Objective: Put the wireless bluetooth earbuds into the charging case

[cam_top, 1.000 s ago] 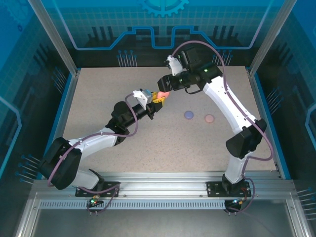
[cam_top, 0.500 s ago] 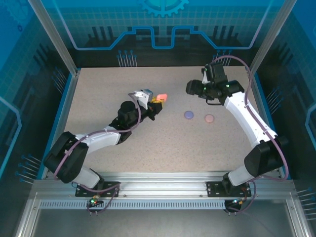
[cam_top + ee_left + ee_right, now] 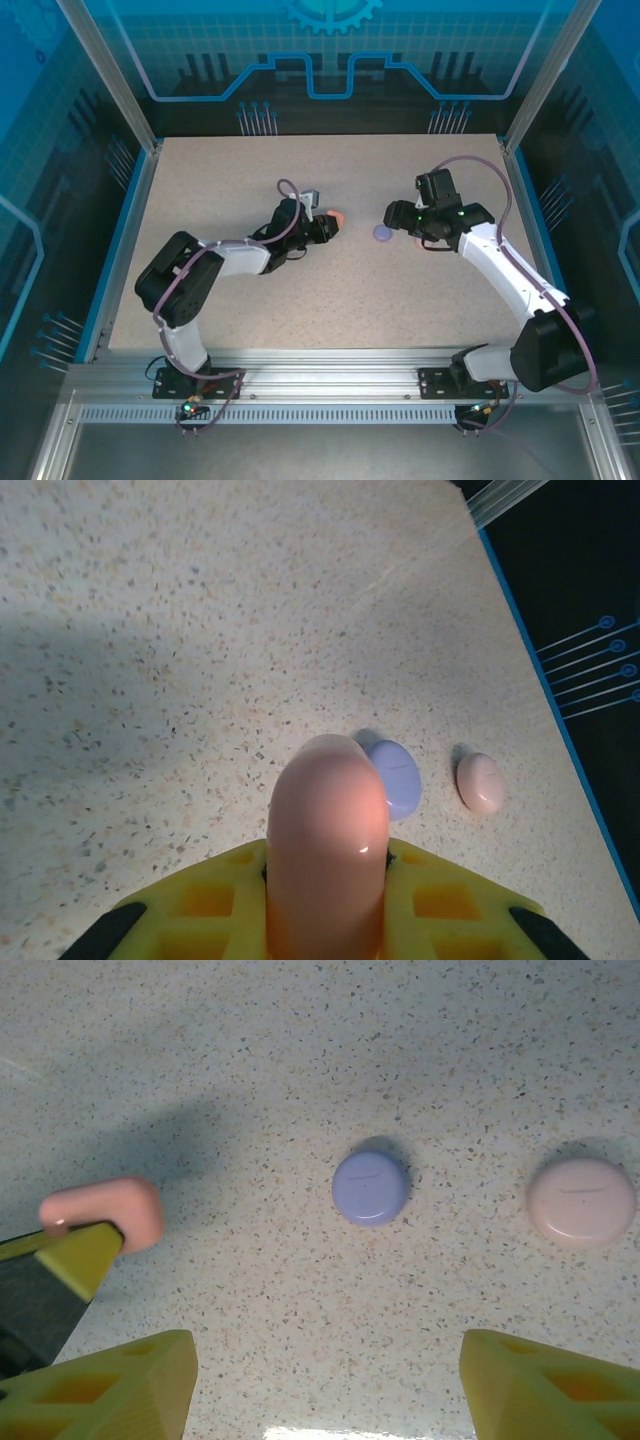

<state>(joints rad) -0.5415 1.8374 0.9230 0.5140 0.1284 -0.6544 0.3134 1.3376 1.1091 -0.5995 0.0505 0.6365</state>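
My left gripper must keep holding the salmon-pink charging case, which hangs tilted above the table, apart from its shadow, and would fall if I opened now. I should lower the case about 7 cm first, then let go of it.
My left gripper [image 3: 327, 905] is shut on a salmon-pink charging case [image 3: 327, 840], which sticks out ahead of its yellow fingers [image 3: 205, 905]. From above, this pink case [image 3: 337, 218] sits low over the table centre at the left gripper [image 3: 325, 224]. A purple case [image 3: 370, 1187] and a pale beige case [image 3: 581, 1201] lie closed on the table. My right gripper [image 3: 325, 1365] hovers open just short of the purple case [image 3: 381, 233], with nothing between its fingers. The earbuds are out of view.
The speckled table [image 3: 330, 290] is bordered by blue rails and dark walls with blue circuit patterns. Purple case [image 3: 395, 777] and beige case [image 3: 480, 782] lie side by side just beyond the pink one. The left gripper's finger [image 3: 80, 1255] reaches in at the right wrist view's left edge.
My right gripper left the pink case, swung right and down toward the purple case, and opened wider. My left arm drew back slightly and lowered, still holding the pink case.
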